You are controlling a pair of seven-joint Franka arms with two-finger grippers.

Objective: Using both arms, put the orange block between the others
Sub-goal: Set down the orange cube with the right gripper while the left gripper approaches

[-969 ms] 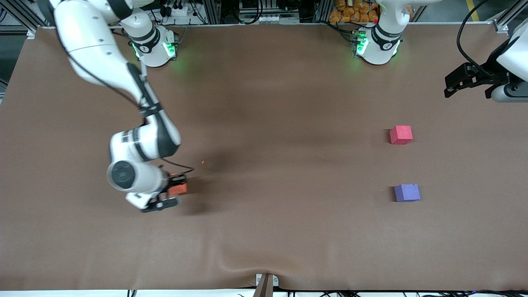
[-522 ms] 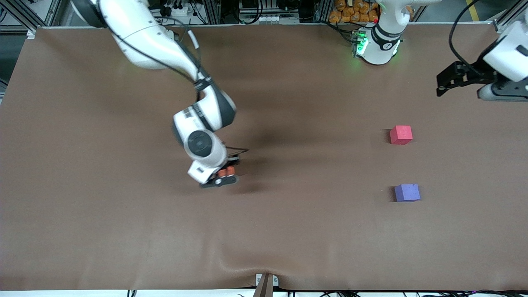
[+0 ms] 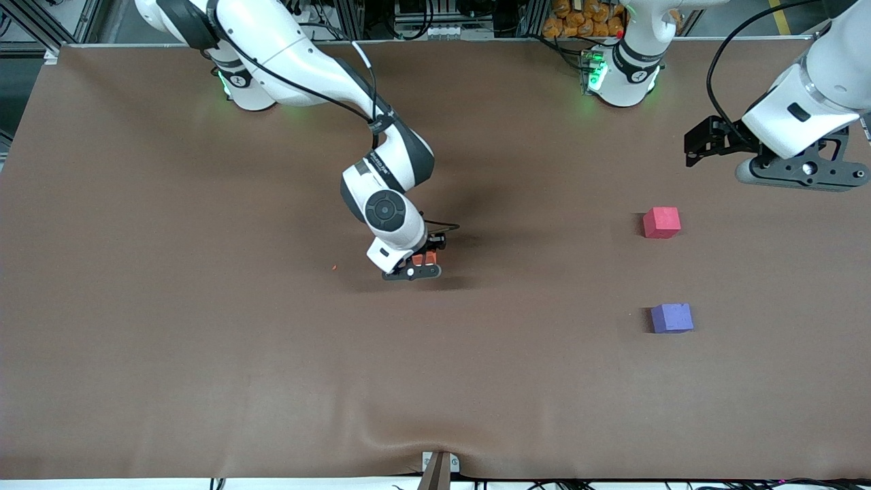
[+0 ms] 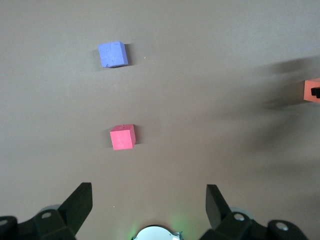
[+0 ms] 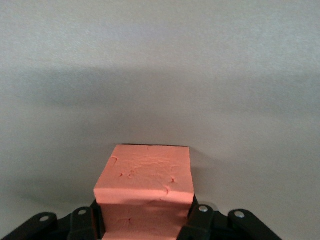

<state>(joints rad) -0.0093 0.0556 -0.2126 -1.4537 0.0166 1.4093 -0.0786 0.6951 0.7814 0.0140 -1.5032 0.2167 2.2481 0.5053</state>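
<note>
The orange block (image 3: 426, 258) (image 5: 145, 182) is low on the tabletop between my right gripper's fingers, so my right gripper needs to let go of the block.
My right gripper (image 3: 423, 264) is shut on the orange block (image 3: 426, 258), low over the middle of the table. In the right wrist view the orange block (image 5: 145, 182) fills the space between the black fingers (image 5: 200, 217) of the right gripper (image 5: 145, 222). The pinkish-red cube (image 3: 661, 222) and the purple cube (image 3: 671, 318) stand apart at the left arm's end, the purple one nearer the front camera. My left gripper (image 3: 799, 178) hangs open and empty over bare cloth at that end. In the left wrist view the left gripper (image 4: 147, 205) looks onto the pinkish-red cube (image 4: 122, 137), the purple cube (image 4: 113, 54) and the orange block (image 4: 311, 91).
Brown cloth (image 3: 204, 354) covers the table, with a raised fold at the front edge (image 3: 435, 446) above a bracket (image 3: 439, 469). A tiny orange crumb (image 3: 333, 267) lies on the cloth. The arm bases (image 3: 622, 75) (image 3: 241, 88) stand along the back edge.
My right arm has carried the orange block from the right arm's end to the table's middle. The left gripper has drifted a little toward the middle. Both cubes stayed put.
</note>
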